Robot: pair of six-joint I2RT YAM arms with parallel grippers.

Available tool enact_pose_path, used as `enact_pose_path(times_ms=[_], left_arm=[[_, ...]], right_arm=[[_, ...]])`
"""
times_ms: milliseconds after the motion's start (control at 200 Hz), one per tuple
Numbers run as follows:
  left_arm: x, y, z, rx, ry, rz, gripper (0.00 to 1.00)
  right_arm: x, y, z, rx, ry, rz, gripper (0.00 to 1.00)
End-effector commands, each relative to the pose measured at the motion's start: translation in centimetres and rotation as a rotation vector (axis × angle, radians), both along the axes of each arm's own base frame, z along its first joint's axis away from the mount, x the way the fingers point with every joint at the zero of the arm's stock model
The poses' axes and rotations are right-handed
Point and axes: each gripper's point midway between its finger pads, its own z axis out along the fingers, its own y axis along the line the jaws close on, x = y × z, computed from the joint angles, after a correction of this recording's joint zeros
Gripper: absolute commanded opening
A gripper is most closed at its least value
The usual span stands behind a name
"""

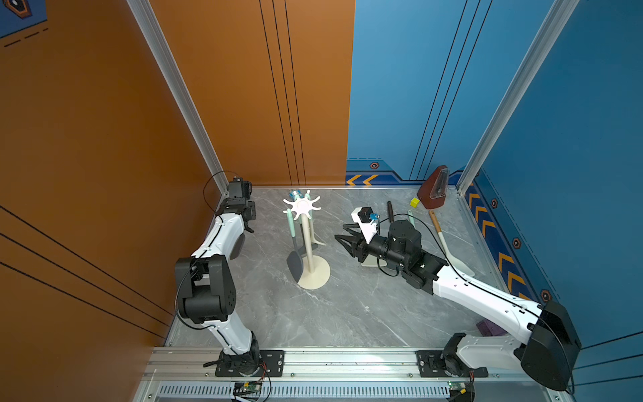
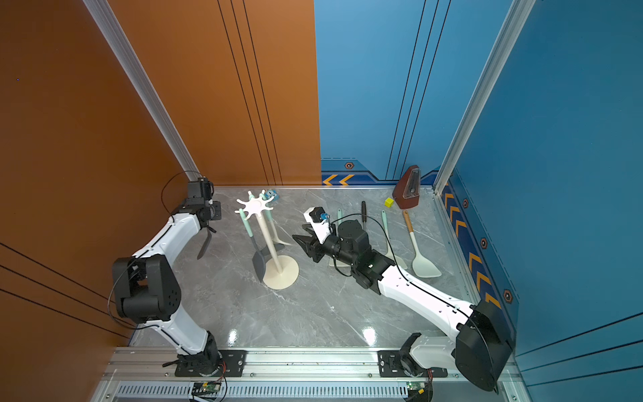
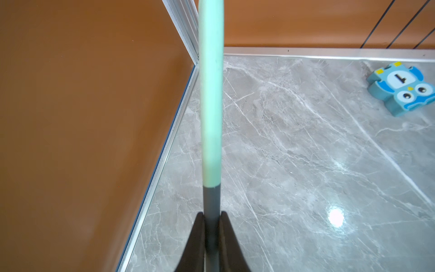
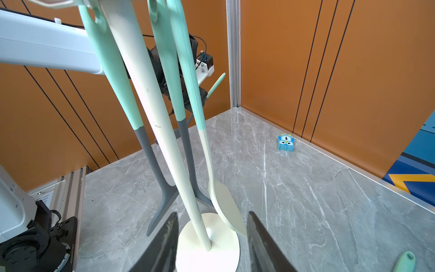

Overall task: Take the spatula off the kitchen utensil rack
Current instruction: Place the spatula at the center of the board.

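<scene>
My left gripper holds the spatula, and the spatula's mint handle (image 3: 211, 99) is high above the marble tabletop. I need to lower the spatula before I let go of it.
The cream-white kitchen utensil rack (image 1: 315, 273) stands mid-table with its star top (image 2: 254, 206) up. A spatula (image 3: 210, 94) with a mint handle and a grey neck sits between the jaws of my left gripper (image 3: 211, 213), which is shut on the neck. It hangs off the rack, near the orange wall, with its dark blade (image 2: 205, 245) below my left gripper (image 1: 248, 228). Two grey-bladed utensils (image 4: 162, 207) and a cream spoon (image 4: 226, 212) hang from the rack. My right gripper (image 4: 213, 214) is open beside the rack (image 4: 207, 247), holding nothing.
A blue owl block (image 3: 402, 89) lies near the back wall behind the rack. At the back right stand a brown metronome (image 1: 435, 188) and a yellow cube (image 1: 414, 202). Several utensils lie on the table behind the right arm, among them a wood-handled cream spatula (image 2: 417, 250).
</scene>
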Motion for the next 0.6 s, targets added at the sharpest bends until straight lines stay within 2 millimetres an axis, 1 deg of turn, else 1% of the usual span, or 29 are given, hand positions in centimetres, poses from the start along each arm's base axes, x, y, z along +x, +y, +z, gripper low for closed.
enact_pose_path(times_ms=[0,105,320,480,596], left_arm=[[0.4,0.6,-0.8,0.033,0.077,-0.032,0.00],[0.5,1.3,-2.1,0.080,0.146,-0.027,0.00],[0.8,2.4,-3.3,0.143,0.214,-0.024,0.00],[0.6,3.0,-5.2,0.168,0.286,-0.013,0.00],[0.7,3.1,-5.7,0.161,0.294,-0.013,0.00]], right_arm=[[-0.4,0.0,0.5,0.034,-0.005,0.010,0.48],[-0.3,0.0,0.2,0.030,0.002,0.007,0.48],[0.0,0.5,-0.6,0.024,0.023,0.012,0.48],[0.1,0.5,-0.9,0.019,0.030,0.010,0.48],[0.0,0.5,-1.2,0.014,0.039,0.010,0.48]])
